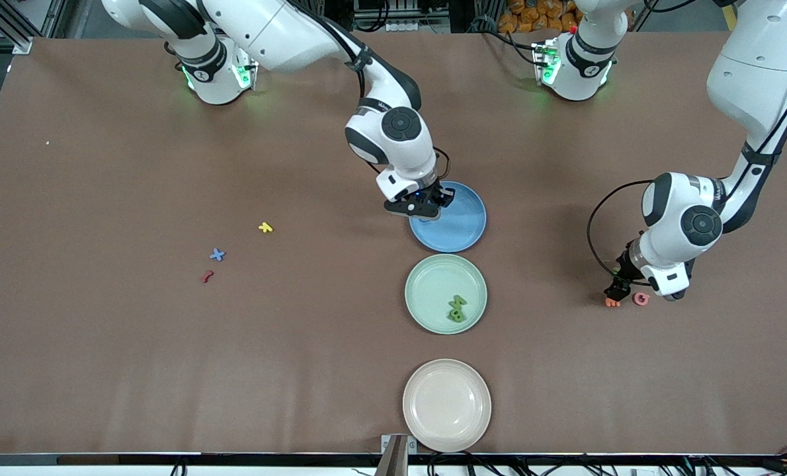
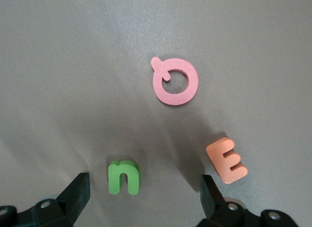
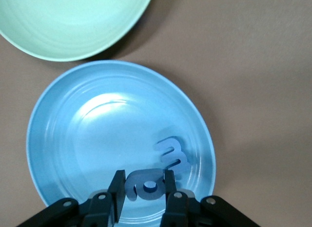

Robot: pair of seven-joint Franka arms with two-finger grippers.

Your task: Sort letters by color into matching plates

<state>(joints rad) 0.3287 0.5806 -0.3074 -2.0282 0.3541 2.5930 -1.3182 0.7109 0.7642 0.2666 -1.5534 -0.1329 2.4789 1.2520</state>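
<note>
The fingers of my left gripper are level with the green letter n (image 1: 616, 270), and the orange E (image 1: 612, 302) is beside it. My left gripper should close on the n now, as it would catch the n.
My right gripper (image 1: 429, 206) (image 3: 143, 182) hangs low over the blue plate (image 1: 461, 228) (image 3: 92, 139), shut on a blue letter (image 3: 146, 187). A second blue letter (image 3: 172, 154) lies flat in that plate. The pale green plate (image 1: 426, 285) (image 3: 73, 22) sits beside it, nearer the front camera, with green letters (image 1: 457, 309) in it. A blue X (image 1: 217, 254) lies on the table toward the right arm's end. My left gripper (image 1: 620, 285) (image 2: 144, 197) stands open just above the table, with a green letter n (image 2: 124, 176) lying between its fingers (image 2: 75, 195), untouched.
A pink Q (image 1: 641, 299) (image 2: 175, 81) and an orange E (image 1: 612, 302) (image 2: 227, 160) lie close by the left gripper. A yellow letter (image 1: 265, 227) and a dark red letter (image 1: 206, 276) lie near the blue X. A cream plate (image 1: 446, 404) sits at the table's front edge.
</note>
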